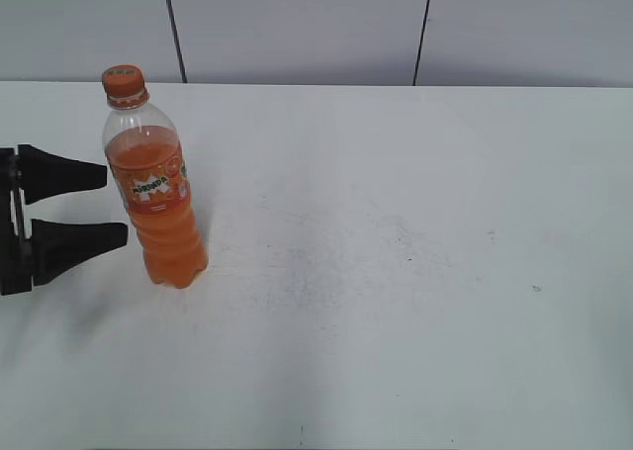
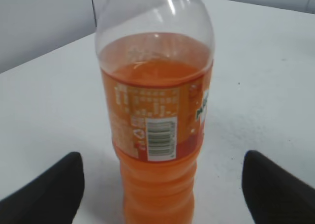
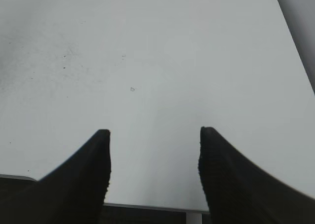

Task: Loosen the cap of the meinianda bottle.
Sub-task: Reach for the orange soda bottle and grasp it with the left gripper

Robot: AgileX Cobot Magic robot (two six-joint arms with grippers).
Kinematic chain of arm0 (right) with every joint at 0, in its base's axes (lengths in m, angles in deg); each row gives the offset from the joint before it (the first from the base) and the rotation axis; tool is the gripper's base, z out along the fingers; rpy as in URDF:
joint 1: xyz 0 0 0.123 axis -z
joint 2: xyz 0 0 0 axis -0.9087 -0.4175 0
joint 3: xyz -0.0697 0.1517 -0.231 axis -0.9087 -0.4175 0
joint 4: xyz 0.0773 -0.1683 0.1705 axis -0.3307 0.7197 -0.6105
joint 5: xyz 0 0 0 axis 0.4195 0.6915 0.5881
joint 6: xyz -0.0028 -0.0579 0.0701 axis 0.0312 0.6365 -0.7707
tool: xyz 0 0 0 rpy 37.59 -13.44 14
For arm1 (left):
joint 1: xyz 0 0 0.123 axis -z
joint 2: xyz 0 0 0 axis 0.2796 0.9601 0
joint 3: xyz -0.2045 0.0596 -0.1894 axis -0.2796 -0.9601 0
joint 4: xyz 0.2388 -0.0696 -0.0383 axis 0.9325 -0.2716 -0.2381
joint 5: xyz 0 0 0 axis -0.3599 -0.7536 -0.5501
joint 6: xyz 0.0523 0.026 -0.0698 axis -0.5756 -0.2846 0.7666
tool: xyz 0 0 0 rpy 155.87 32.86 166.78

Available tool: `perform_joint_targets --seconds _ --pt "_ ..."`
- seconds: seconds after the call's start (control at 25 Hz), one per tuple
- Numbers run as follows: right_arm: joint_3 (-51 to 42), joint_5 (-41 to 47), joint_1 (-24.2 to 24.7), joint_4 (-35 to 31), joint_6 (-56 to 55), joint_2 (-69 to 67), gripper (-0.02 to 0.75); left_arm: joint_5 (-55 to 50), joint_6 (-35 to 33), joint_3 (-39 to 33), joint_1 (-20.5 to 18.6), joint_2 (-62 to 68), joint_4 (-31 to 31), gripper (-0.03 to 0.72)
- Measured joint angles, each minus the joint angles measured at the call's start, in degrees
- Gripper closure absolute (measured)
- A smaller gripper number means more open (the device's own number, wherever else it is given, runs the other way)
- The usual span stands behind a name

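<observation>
My left gripper grabs the meinianda bottle by its lower body (image 1: 170, 242) (image 2: 157, 184) next, to hold the bottle steady for loosening.
The meinianda bottle (image 1: 158, 198) stands upright on the white table at the left, full of orange drink, with an orange label. Its orange cap (image 1: 124, 82) sits on top. My left gripper (image 1: 114, 205) is open just left of the bottle, its two black fingers level with the label and lower body, not touching. In the left wrist view the bottle (image 2: 155, 135) stands between and just beyond the open fingers (image 2: 162, 184); the cap is out of that view. My right gripper (image 3: 153, 140) is open and empty over bare table, and does not show in the exterior view.
The white table (image 1: 415, 232) spreads to the right of the bottle. A grey panelled wall (image 1: 297, 25) runs behind it. The right wrist view shows the table's near edge (image 3: 147, 207) below the fingers.
</observation>
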Motion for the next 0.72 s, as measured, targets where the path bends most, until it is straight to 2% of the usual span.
perform_joint_targets --seconds 0.12,0.28,0.48,0.72 --pt "0.0 0.0 0.0 0.0 0.0 0.0 0.307 0.6 3.8 5.0 0.0 3.3 5.7 0.096" --pt "0.0 0.0 0.0 0.0 0.0 0.0 0.307 0.6 5.7 9.7 0.0 7.0 10.0 0.096" --pt "0.0 0.0 0.0 0.0 0.0 0.0 0.307 0.7 6.3 14.2 1.4 11.4 11.9 0.096" --pt "0.0 0.0 0.0 0.0 0.0 0.0 0.307 0.7 8.3 18.8 5.7 16.0 13.5 0.099"
